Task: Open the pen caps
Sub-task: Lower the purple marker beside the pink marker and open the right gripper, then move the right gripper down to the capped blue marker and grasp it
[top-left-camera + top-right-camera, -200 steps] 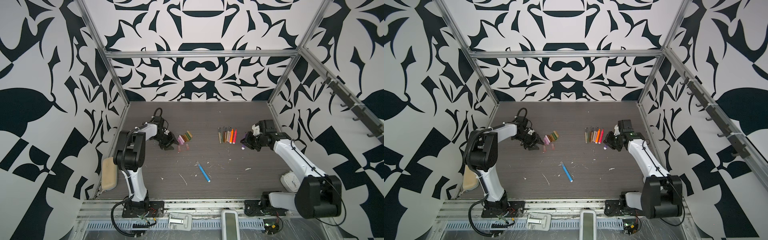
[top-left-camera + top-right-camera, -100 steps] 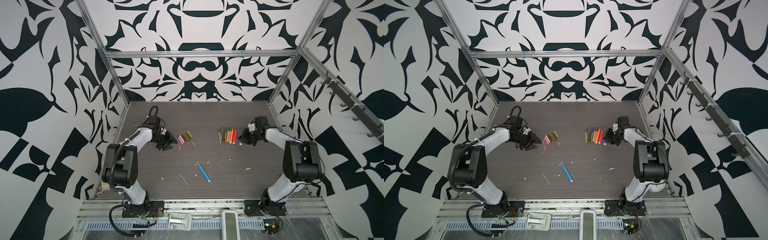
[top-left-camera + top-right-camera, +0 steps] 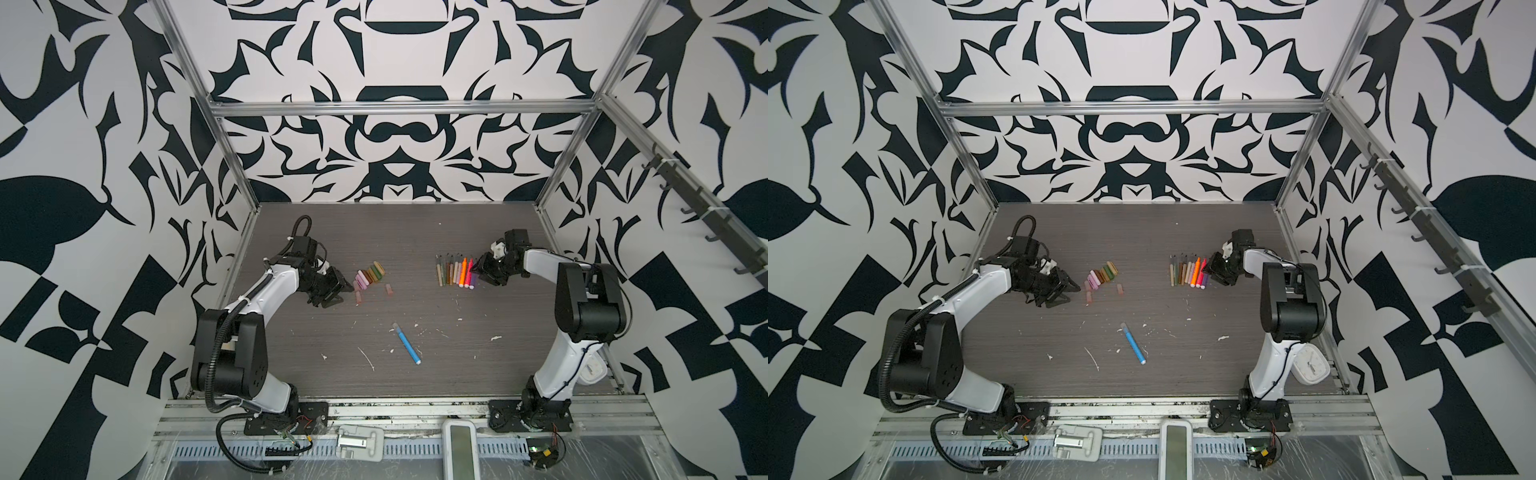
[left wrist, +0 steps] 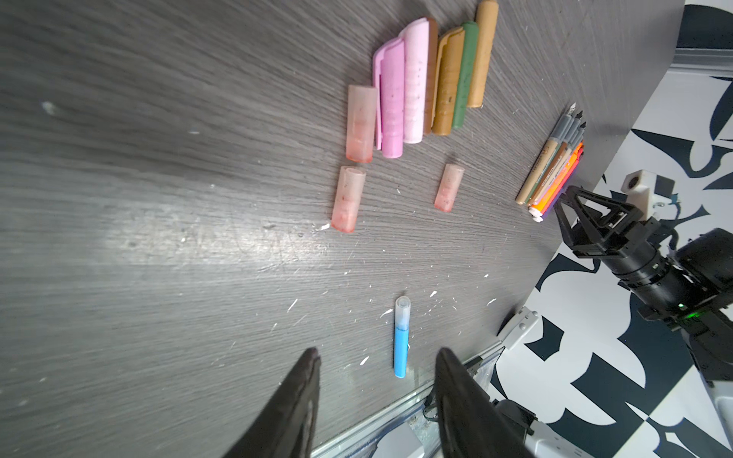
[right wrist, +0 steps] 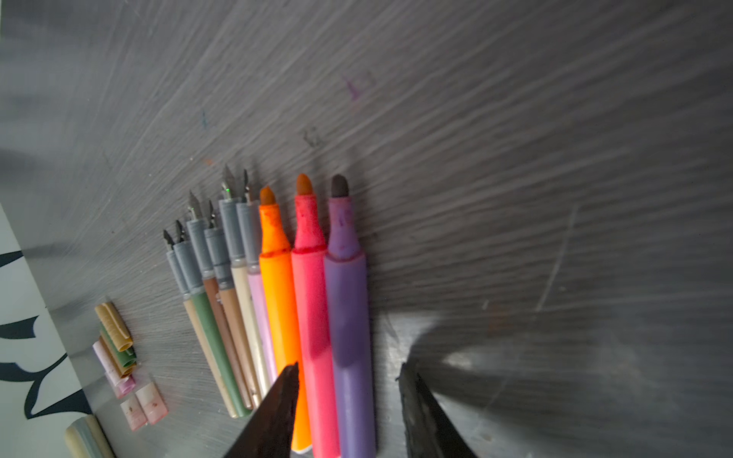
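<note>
The blue pen has a clear end, and its cap will be free to pull open. My right gripper will next grab the pen near the end opposite its clear end.
The pen caps lie bunched in pink, brown, tan and olive at centre-left, and the left wrist view shows them with three loose translucent pink ones beside them. My left gripper hovers just left of them, open and empty. A row of uncapped pens lies at centre-right. My right gripper stands open over the row's right end, above the purple pen. A blue pen with a clear end lies nearer the front.
White scraps are scattered over the grey table. A white clock sits by the right arm's base. Patterned walls close in the back and both sides, and a metal rail runs along the front.
My right gripper moved back to the pen row and opened, leaving the purple pen at the row's right end. The left gripper stayed open near the caps.
</note>
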